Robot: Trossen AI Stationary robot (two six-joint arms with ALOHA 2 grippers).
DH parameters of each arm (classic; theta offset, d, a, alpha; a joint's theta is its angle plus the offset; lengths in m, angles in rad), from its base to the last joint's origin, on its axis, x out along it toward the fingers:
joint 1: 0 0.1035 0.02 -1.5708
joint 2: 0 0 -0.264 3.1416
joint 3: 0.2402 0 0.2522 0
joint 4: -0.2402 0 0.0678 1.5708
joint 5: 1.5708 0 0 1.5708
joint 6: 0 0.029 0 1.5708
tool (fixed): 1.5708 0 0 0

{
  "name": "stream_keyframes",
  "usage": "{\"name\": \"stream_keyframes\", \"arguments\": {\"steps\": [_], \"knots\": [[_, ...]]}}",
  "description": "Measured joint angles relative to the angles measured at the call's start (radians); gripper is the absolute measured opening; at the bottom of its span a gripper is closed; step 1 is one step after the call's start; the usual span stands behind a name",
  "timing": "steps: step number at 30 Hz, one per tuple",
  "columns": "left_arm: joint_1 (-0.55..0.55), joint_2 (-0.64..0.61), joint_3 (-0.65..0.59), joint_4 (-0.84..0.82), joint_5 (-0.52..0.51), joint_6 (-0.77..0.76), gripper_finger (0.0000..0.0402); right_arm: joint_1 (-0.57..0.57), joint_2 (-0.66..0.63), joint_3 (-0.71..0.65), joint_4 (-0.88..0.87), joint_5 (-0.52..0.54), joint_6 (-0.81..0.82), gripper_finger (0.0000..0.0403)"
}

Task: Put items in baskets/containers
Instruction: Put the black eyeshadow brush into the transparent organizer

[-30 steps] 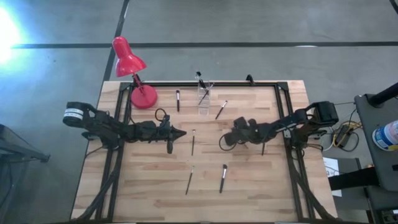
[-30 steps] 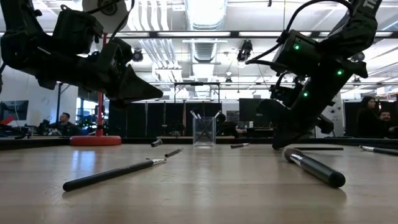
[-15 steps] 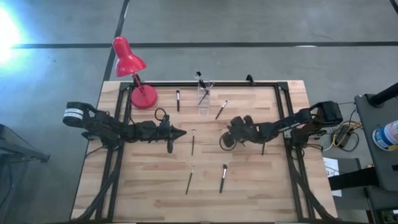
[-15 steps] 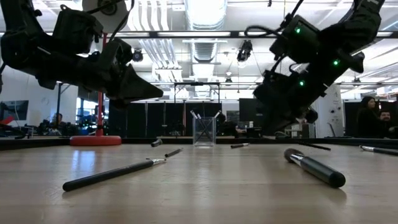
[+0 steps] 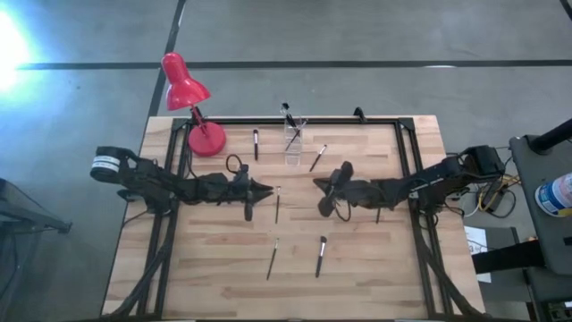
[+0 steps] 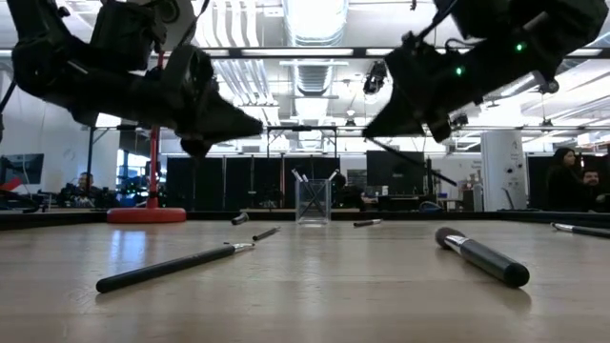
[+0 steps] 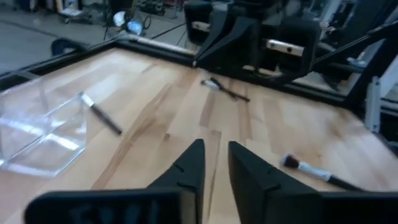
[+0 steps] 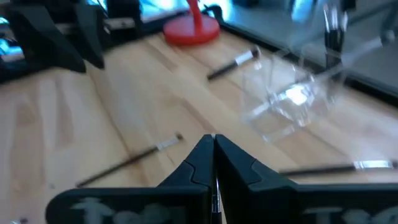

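The thin brush should stay held in my right gripper until my left gripper's fingers grab it, because there is a wide gap between those fingers and the brush. I should first raise my right gripper about 13 cm and move it about 10 cm toward my left gripper, and only then let go of the brush.
Several thin dark brushes lie flat on the wooden table, among them one (image 5: 277,204) between the arms and two near the front (image 5: 272,259) (image 5: 320,256). The clear container (image 5: 293,139) stands at the far middle with brushes upright in it. My right gripper (image 5: 316,183) hovers right of centre, pointing toward the table's left, shut on one thin brush (image 6: 415,162). My left gripper (image 7: 214,144) hovers left of centre (image 5: 268,189), a narrow gap between its fingers and nothing in it. My right gripper pinches the thin brush between its two fingertips at one end (image 6: 374,141); which end, I cannot tell. The fingers are close to level, coming from the table's right. The brush slants down and back under the gripper, clear of the table.
A red desk lamp (image 5: 201,134) stands at the far left corner. A black frame rail (image 5: 357,120) runs along the far edge and down both sides. Two more brushes (image 5: 256,143) (image 5: 317,157) flank the container. People sit in the room beyond the table.
My right gripper has risen from the tabletop and tipped from pointing steeply down to nearly level, rolling as it went and shifting a little toward the table's left. The thin brush, which lay on the table by its fingertips, is now lifted clear and slants below it.
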Motion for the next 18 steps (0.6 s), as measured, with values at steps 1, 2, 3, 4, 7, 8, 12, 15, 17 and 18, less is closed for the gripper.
{"name": "stream_keyframes", "arguments": {"steps": [1,2,3,4,7,8,12,15,17,18], "knots": [[-0.005,0.000,0.011,0.000,0.002,0.002,0.0073,0.005,0.000,0.000,0.025,0.001,-0.014,0.0008],[-0.010,0.000,0.021,0.001,0.010,0.006,0.0080,0.009,0.000,0.000,0.048,0.001,-0.030,0.0008],[-0.015,0.000,0.032,0.001,0.024,0.011,0.0085,0.014,0.000,0.000,0.075,0.001,-0.047,0.0008],[-0.019,0.000,0.045,0.001,0.045,0.013,0.0090,0.020,0.000,0.000,0.106,0.001,-0.063,0.0008],[-0.035,0.000,0.082,0.002,0.086,0.029,0.0099,0.039,0.000,-0.002,0.188,0.000,-0.108,0.0008],[-0.040,0.000,0.093,0.003,0.087,0.036,0.0100,0.045,0.000,-0.002,0.215,0.000,-0.123,0.0008],[-0.052,0.000,0.121,0.029,0.088,0.051,0.0101,0.073,0.000,-0.002,0.324,0.000,-0.170,0.0008],[-0.054,0.000,0.133,0.052,0.108,0.051,0.0101,0.097,0.017,-0.002,0.448,-0.001,-0.215,0.0008],[-0.058,0.001,0.141,0.076,0.124,0.051,0.0101,0.114,0.041,-0.002,0.557,-0.002,-0.258,0.0008],[-0.059,0.002,0.143,0.096,0.136,0.051,0.0101,0.121,0.056,-0.002,0.617,-0.006,-0.278,0.0008]]}}
